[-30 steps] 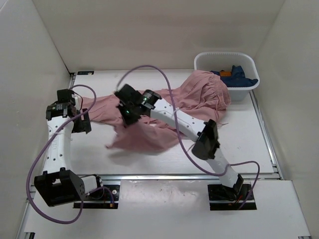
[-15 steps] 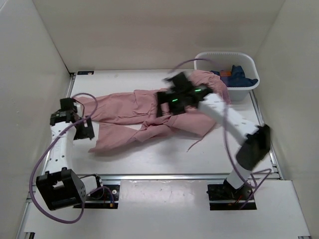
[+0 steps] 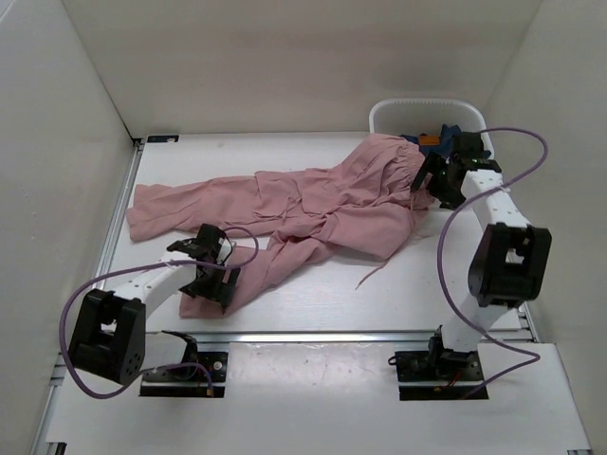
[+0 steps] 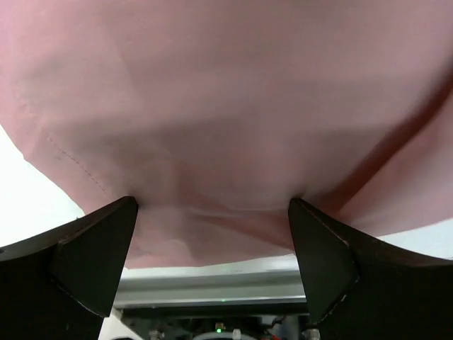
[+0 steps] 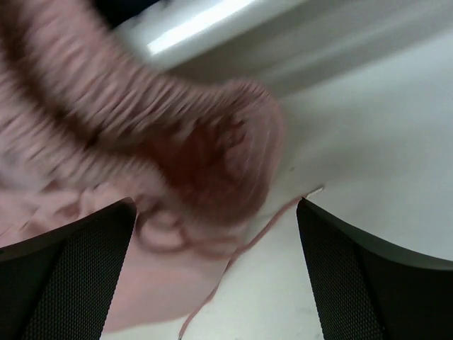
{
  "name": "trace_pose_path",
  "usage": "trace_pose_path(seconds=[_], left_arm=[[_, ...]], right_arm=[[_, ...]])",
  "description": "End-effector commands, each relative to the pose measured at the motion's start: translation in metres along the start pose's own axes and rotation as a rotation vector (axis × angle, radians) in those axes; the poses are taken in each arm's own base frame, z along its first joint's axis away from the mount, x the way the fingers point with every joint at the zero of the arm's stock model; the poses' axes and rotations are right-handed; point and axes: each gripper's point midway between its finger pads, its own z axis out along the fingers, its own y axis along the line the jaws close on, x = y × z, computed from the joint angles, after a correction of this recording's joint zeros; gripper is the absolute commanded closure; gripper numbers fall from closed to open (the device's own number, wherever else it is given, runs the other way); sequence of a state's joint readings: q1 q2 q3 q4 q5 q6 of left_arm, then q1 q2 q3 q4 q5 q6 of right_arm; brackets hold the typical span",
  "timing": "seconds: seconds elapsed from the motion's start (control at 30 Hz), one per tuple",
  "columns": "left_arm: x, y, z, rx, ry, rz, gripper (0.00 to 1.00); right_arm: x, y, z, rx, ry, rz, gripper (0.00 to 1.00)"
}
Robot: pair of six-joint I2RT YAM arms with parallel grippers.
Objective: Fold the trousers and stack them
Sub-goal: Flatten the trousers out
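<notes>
The right gripper grabs the trousers by the gathered waistband's edge next, opposite the hem, to stretch them straight for folding.
The dusty-pink trousers lie spread across the table, legs to the left and gathered waistband at the right by the basket. My left gripper hovers over the hem of the near leg. In the left wrist view it stands open with the trousers' hem lying between its fingers. My right gripper is at the waistband's right edge. In the right wrist view it is open above the waistband and the loose drawstring.
A white basket stands at the back right with a dark navy garment and an orange tag in it. The drawstring trails onto the table. A metal rail runs along the near edge.
My right gripper opened, let go of the trousers and swung right to the waistband. My left arm moved from the far left to the near leg's hem. The trousers dropped flat.
</notes>
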State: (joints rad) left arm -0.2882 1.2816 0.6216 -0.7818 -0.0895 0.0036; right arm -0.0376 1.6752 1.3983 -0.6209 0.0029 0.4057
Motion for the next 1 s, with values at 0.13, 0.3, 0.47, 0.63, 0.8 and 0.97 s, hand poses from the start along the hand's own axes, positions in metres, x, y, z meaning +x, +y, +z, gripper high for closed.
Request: trace_pose_path(seconds=[0.13, 0.3, 0.47, 0.63, 0.8, 0.97], left_arm=[[0.01, -0.007, 0.038, -0.089, -0.035, 0.127, 0.0], [0.002, -0.013, 0.05, -0.073, -0.006, 0.132, 0.07], [0.012, -0.015, 0.049, -0.051, 0.081, 0.134, 0.86], [-0.013, 0.049, 0.0, -0.189, -0.035, -0.114, 0.86], [-0.033, 0.153, -0.105, -0.398, -0.211, -0.494, 0.86], [-0.031, 0.218, -0.189, -0.523, -0.304, -0.718, 0.86]], right_arm=[[-0.038, 0.002, 0.045, -0.019, -0.078, -0.035, 0.01], [-0.026, 0.003, 0.063, -0.037, -0.039, 0.003, 0.31], [-0.025, 0.009, 0.035, -0.075, -0.076, 0.016, 0.91], [-0.026, 0.026, -0.044, -0.128, -0.135, -0.006, 1.0], [-0.011, 0.037, -0.157, -0.18, -0.177, 0.019, 1.0], [0.012, 0.025, -0.224, -0.17, -0.233, 0.052, 1.0]])
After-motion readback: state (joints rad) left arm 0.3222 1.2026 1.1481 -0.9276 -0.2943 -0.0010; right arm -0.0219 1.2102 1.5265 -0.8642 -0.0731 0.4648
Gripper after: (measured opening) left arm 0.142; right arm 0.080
